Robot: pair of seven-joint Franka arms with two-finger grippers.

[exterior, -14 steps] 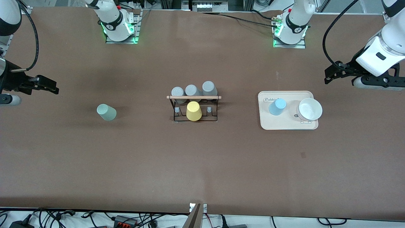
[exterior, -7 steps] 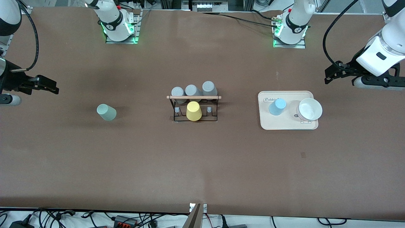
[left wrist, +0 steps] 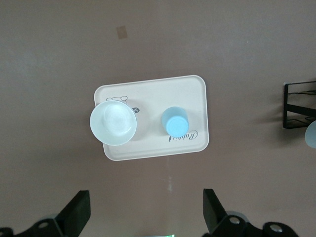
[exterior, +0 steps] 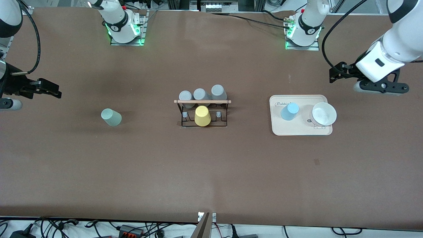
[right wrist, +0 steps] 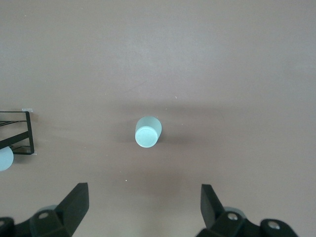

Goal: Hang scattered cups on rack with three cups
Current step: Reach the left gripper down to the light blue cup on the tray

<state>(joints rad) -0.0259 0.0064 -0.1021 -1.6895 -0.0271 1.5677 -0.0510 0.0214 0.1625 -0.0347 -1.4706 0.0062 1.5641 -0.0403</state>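
Observation:
The light blue cup should hang on the black wire rack [exterior: 202,101], so my left gripper will next grip the cup by its side [exterior: 289,112].
The mint green cup [exterior: 111,117] stands upside down on the bare table toward the right arm's end; the right wrist view shows it [right wrist: 148,132] too. The light blue cup [exterior: 289,111] stands upside down on the cream tray [exterior: 297,128] and also shows in the left wrist view [left wrist: 176,123]. The black wire rack [exterior: 202,101] with its wooden dowel stands mid-table. My left gripper [exterior: 332,76] is open and empty, over the table beside the tray; it shows in its wrist view [left wrist: 145,213]. My right gripper [exterior: 56,91] [right wrist: 143,205] is open and empty, apart from the mint cup.
A yellow tumbler [exterior: 202,116] and three grey tumblers [exterior: 200,95] sit upside down on the rack's pegs. A white bowl [exterior: 324,114] stands on the tray beside the blue cup. An edge of the rack shows in both wrist views [left wrist: 298,103] [right wrist: 17,133].
My left arm has moved in from the table's end toward the tray, still open. The right arm and all the cups have stayed still.

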